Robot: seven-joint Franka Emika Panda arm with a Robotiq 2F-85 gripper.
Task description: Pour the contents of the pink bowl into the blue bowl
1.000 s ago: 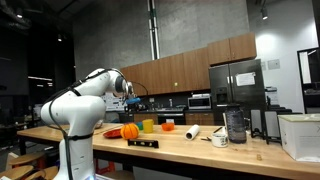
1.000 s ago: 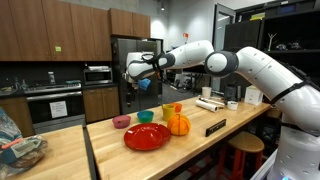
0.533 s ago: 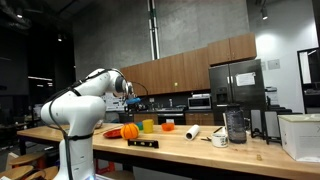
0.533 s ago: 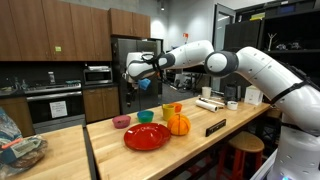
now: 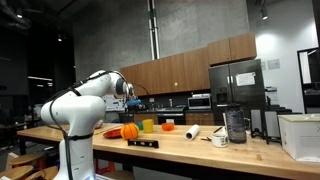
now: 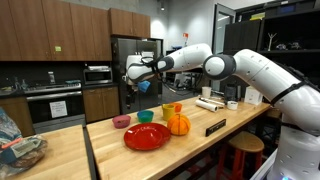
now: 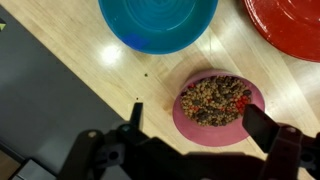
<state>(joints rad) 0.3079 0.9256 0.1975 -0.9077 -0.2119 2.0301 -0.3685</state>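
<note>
My gripper grabs the pink bowl's rim away from the red plate next, leaving another edge free to pour into the blue bowl [image 6: 146, 116].
The pink bowl [image 7: 217, 104] holds brown and red bits and stands on the wooden counter. In the wrist view it lies below and between my fingers. The blue bowl [image 7: 158, 20] stands next to it, empty. In an exterior view the pink bowl [image 6: 121, 121] is near the counter's back edge, with the blue bowl [image 6: 146, 116] beside it. My gripper [image 7: 200, 120] is open and empty. It hangs well above the pink bowl in an exterior view [image 6: 135, 72].
A red plate [image 6: 147, 136] lies near the bowls and shows in the wrist view [image 7: 290, 25]. An orange pumpkin [image 6: 178, 124], two cups [image 6: 172, 108] and a black bar [image 6: 215, 127] are on the counter. A white roll [image 5: 192, 131] and a jar [image 5: 235, 124] stand further along.
My gripper has shifted very slightly above the bowls. Nothing on the counter has moved.
</note>
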